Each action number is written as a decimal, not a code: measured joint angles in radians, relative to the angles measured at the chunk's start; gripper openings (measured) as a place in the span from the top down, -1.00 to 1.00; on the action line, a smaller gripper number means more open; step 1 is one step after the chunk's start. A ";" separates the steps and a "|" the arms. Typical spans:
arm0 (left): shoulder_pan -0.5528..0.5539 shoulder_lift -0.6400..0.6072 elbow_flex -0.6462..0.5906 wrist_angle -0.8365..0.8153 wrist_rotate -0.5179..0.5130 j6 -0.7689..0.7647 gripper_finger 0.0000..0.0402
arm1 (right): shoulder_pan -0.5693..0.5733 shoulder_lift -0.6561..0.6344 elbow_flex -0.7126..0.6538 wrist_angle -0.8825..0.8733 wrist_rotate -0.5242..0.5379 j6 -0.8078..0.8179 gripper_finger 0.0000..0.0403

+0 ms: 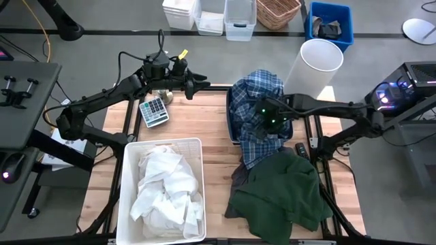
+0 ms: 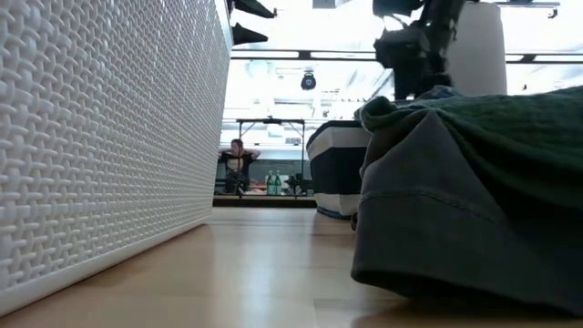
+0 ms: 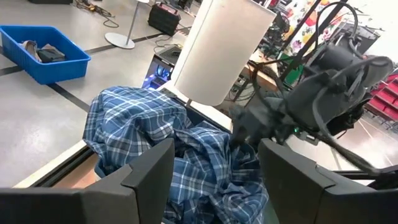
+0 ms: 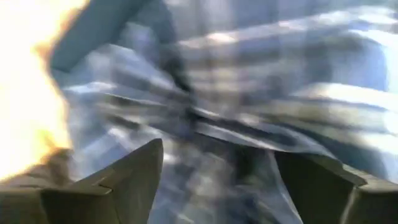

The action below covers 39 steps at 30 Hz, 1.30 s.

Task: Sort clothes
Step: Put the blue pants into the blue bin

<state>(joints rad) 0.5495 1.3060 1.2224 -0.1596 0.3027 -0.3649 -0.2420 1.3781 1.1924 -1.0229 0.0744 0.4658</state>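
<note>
My right gripper will take hold of the plaid shirt by its hanging lower part [image 1: 256, 148] next. Then it can tuck the shirt all the way into the dark blue bin [image 1: 233, 135].
A blue-and-white plaid shirt [image 1: 253, 102] lies heaped in the dark blue bin [image 1: 233, 135] at the table's far middle, and its lower part hangs over the bin's near rim. My right gripper [image 1: 270, 121] points down at the shirt [image 4: 249, 74], fingers open right over it. Nearer the front edge, a dark green garment [image 1: 283, 194] lies on a dark grey one [image 1: 239, 178]. White clothes [image 1: 167, 190] fill the white bin [image 1: 125, 204]. My left gripper [image 3: 214, 180] waits open and level at the far left, facing the shirt [image 3: 155, 130].
A calculator [image 1: 154, 111] lies on the table below my left arm. A small black device [image 1: 301, 150] sits beside the dark blue bin. A white cylinder [image 1: 319, 60] stands on the table at its far right. A blue bin [image 1: 332, 24] and several containers stand on the floor behind.
</note>
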 joint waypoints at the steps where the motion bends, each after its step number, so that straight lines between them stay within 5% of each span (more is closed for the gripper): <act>1: 0.000 0.000 0.000 0.000 0.000 0.000 -0.10 | -0.001 0.000 0.018 -0.045 0.018 0.001 -0.52; 11: 0.000 0.000 0.000 -0.001 0.000 0.018 -0.10 | 0.121 -0.198 0.048 -0.223 -0.005 0.169 -0.53; 18: 0.000 0.000 0.000 -0.001 0.000 0.018 -0.10 | 0.556 -0.380 -0.073 -0.266 0.056 0.667 -0.53; 23: 0.000 0.000 0.000 -0.001 0.000 0.018 -0.10 | 0.801 -0.377 -0.289 -0.145 0.239 0.919 -0.53; 31: 0.000 0.000 0.000 -0.001 -0.001 0.018 -0.10 | 0.787 -0.356 -0.561 0.032 0.565 1.018 -0.53; 39: 0.000 0.000 0.000 -0.001 -0.007 0.018 -0.10 | 0.704 -0.353 -0.697 0.486 0.635 0.771 -0.52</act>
<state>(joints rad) 0.5495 1.3060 1.2224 -0.1608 0.2952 -0.3473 0.4622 1.0246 0.4956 -0.5367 0.7097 1.2369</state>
